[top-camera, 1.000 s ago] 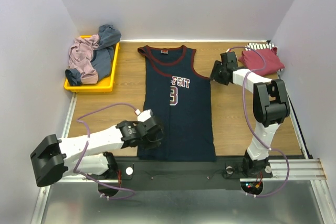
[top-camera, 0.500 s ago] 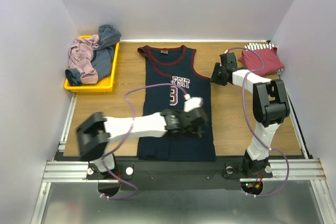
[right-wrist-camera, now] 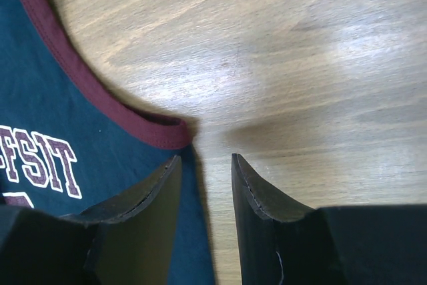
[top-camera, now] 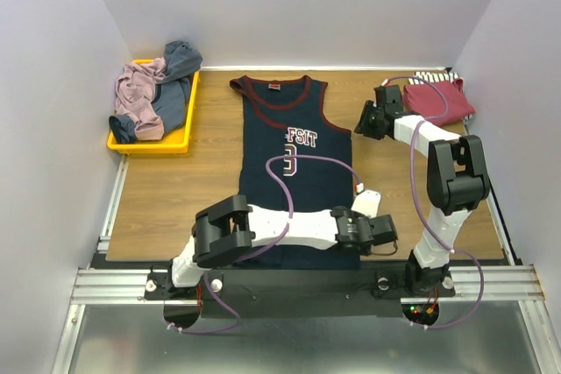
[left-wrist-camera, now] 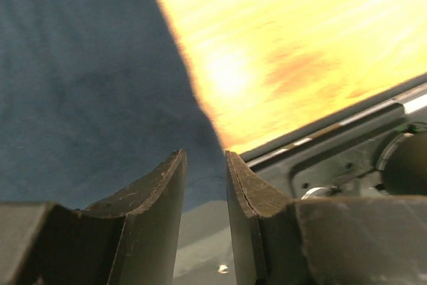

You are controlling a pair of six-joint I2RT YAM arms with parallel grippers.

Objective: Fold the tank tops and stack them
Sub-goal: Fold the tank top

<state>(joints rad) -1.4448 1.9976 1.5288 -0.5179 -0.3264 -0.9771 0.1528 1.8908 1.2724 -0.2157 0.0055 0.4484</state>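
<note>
The robot needs to grab the navy jersey (top-camera: 298, 172) next with its left gripper at its hem corner, on the armhole's side (top-camera: 356, 263), and will then fold that side edge of the jersey inward.
The navy jersey (top-camera: 298, 172) with maroon trim and a white "3" showing lies flat in the middle of the table. My left arm reaches across its hem, and my left gripper (top-camera: 383, 238) is at its near right corner. In the left wrist view the gripper (left-wrist-camera: 205, 158) is slightly open and empty over that corner of the jersey (left-wrist-camera: 87, 85). My right gripper (top-camera: 364, 120) is open at the jersey's right armhole. In the right wrist view the gripper (right-wrist-camera: 205, 161) straddles the side edge of the jersey (right-wrist-camera: 60, 131) below the maroon trim (right-wrist-camera: 143, 128).
A dark red top (top-camera: 438, 98) lies on a striped one (top-camera: 427, 77) at the back right. A yellow tray (top-camera: 153, 142) at the back left holds a mauve top (top-camera: 136, 94) and a grey-blue one (top-camera: 180, 63). The table's front rail (left-wrist-camera: 347, 145) is close to my left gripper.
My left arm has swept from the jersey's near left corner, across the hem, to its near right corner. My right gripper has shifted slightly by the armhole. The jersey lies the same.
</note>
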